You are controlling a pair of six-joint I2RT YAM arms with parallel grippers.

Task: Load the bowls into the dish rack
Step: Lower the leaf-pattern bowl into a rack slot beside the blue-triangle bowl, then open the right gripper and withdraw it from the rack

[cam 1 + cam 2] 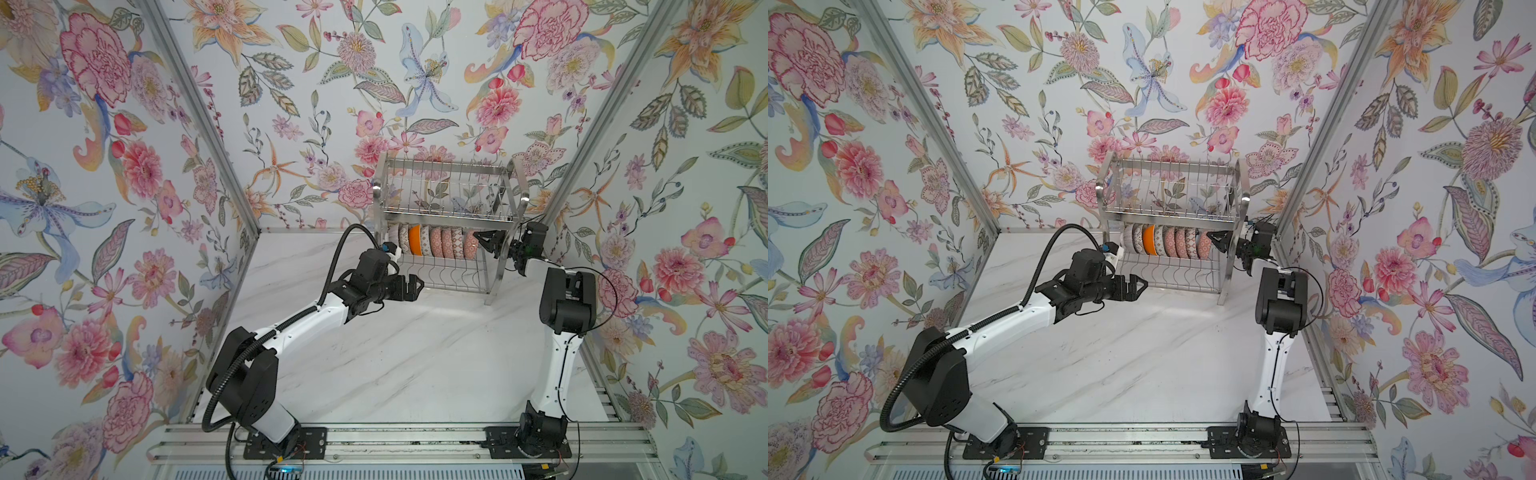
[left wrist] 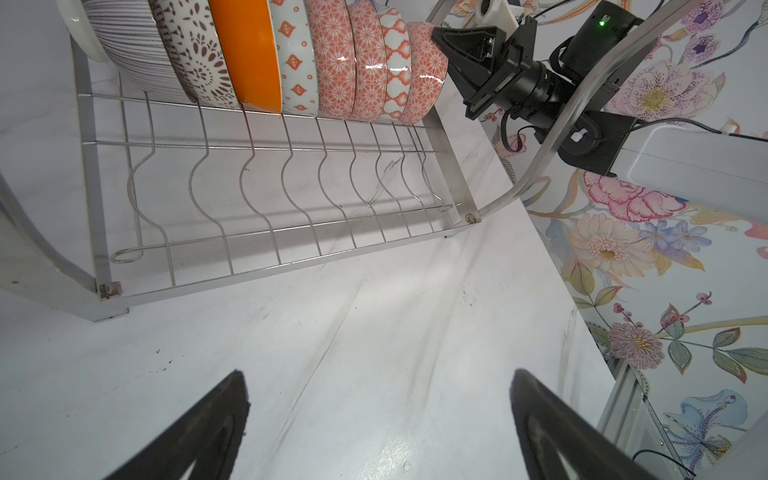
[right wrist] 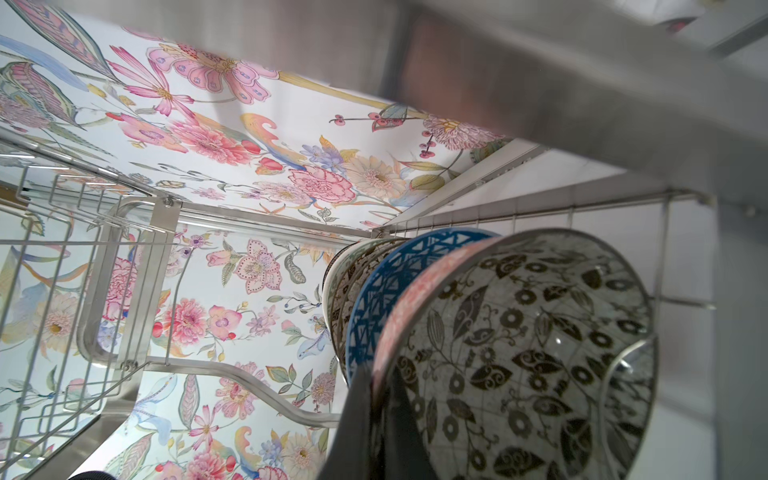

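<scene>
The end bowl would stay standing on edge beside the bowl row in the dish rack's lower level, so my right gripper should open.
The dish rack point(image 1: 446, 195) stands at the back of the table in both top views. Several bowls point(image 1: 432, 243) stand on edge in a tight row in its lower tier, an orange bowl point(image 1: 414, 243) among them. My right gripper point(image 1: 478, 243) reaches in from the rack's right end. It is shut on the rim of the end bowl point(image 3: 528, 353), which is pink outside with black leaves inside. That rim runs between its fingers point(image 3: 361, 419). My left gripper point(image 2: 379, 374) hangs open over the bare tabletop in front of the rack's left part point(image 1: 1140, 286), holding nothing.
The rack's upper tier point(image 1: 1169, 183) sits right above the bowls and my right gripper. Its curved steel leg point(image 2: 552, 137) passes close to my right wrist. Floral walls close in on three sides. An aluminium rail point(image 1: 395, 440) with both arm bases runs along the marble table's point(image 1: 415, 365) front.
</scene>
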